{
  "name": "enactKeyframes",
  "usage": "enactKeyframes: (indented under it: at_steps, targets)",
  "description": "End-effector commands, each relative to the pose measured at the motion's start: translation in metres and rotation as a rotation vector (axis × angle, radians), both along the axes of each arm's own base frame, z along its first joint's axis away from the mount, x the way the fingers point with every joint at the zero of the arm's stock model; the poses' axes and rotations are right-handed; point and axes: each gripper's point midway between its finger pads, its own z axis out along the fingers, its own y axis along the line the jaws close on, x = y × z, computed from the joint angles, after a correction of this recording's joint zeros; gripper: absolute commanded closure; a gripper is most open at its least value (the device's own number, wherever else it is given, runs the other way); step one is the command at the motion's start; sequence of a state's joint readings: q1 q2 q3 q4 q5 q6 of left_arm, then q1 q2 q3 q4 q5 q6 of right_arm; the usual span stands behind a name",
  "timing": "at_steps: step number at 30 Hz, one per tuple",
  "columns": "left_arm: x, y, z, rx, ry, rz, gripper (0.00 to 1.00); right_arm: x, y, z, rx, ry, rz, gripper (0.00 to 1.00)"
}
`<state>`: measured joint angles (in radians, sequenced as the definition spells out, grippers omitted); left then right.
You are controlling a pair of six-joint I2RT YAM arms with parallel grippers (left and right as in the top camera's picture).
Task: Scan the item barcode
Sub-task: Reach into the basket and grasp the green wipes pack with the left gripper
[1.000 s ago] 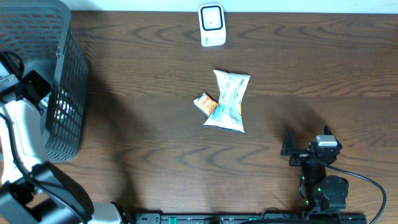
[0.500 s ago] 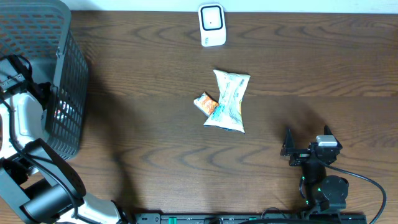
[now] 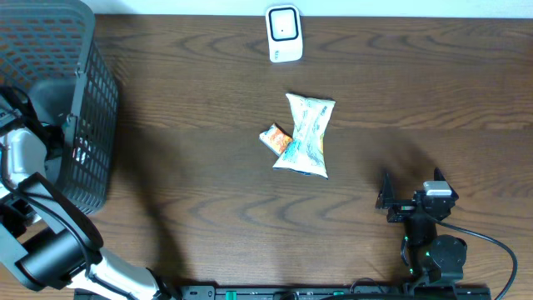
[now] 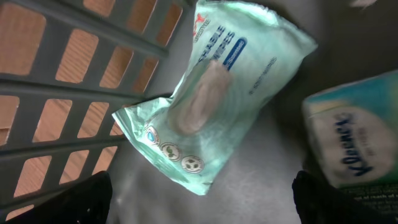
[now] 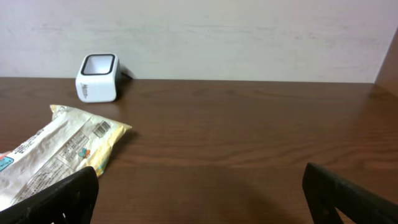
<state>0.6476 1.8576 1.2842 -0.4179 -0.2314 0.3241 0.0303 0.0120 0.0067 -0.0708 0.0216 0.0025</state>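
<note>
The pack's far end and bottom must stay free for scanning, so my left gripper should reach the green wipes pack (image 4: 217,99) and grip its sides near its round-symbol end.
My left gripper (image 4: 202,208) is open inside the grey mesh basket (image 3: 79,50), with nothing between its fingers. Just beyond its fingertips a green wipes pack (image 4: 217,99) lies on the basket floor, and a blue-and-white tissue pack (image 4: 357,146) lies to its right. The white barcode scanner (image 3: 283,33) stands at the table's far middle edge and also shows as the scanner (image 5: 97,78) in the right wrist view. My right gripper (image 3: 410,190) rests open and empty near the front right, facing the scanner.
A pale snack bag (image 3: 305,135) and a small orange packet (image 3: 275,138) lie mid-table, between the scanner and my right gripper. The basket's mesh wall (image 4: 74,81) runs along the left of my left gripper. My left arm (image 3: 18,154) leans over the basket's left side.
My left arm has shifted at the basket's left side and reached lower into it. The right arm and the items on the table have not moved.
</note>
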Motion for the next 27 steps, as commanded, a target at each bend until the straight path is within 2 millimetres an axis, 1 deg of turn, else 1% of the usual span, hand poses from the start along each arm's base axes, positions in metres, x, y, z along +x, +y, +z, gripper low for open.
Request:
enactKeyframes:
  at_steps: [1,2,3,7,13,18,20,22,25,27]
  targets:
    - [0.002,-0.009,-0.027,-0.065,0.064,-0.128,0.09,0.000,0.001,0.000,-0.011,-0.001,0.003,0.01]
    - [0.002,-0.011,-0.036,-0.070,0.099,-0.169,0.09,0.000,0.001,0.000,-0.011,-0.001,0.003,0.01]
    - [0.001,-0.011,-0.040,-0.073,0.114,-0.186,0.09,0.000,0.001,0.000,-0.011,-0.001,0.003,0.01]
    - [0.003,-0.008,-0.050,-0.064,0.135,-0.207,0.09,0.000,0.000,0.000,-0.011,-0.001,0.002,0.00]
    - [0.016,0.005,-0.047,-0.007,0.088,-0.199,0.10,0.000,0.001,0.000,-0.011,-0.001,0.003,0.01]
    - [0.023,0.013,-0.042,0.028,0.050,-0.193,0.18,0.000,0.001,0.000,-0.011,-0.001,0.003,0.01]
    - [0.022,0.015,-0.045,0.025,0.053,-0.189,0.18,0.000,0.001,0.000,-0.011,-0.001,0.003,0.01]
    - [0.016,0.018,-0.055,0.011,0.072,-0.175,0.18,0.000,0.001,0.000,-0.011,-0.002,0.003,0.01]
    - [0.002,0.028,-0.067,0.021,0.126,-0.134,0.19,0.000,0.001,0.000,-0.011,-0.001,0.003,0.01]
    - [-0.002,0.030,-0.070,0.015,0.131,-0.124,0.29,0.000,0.001,0.000,-0.011,-0.001,0.003,0.01]
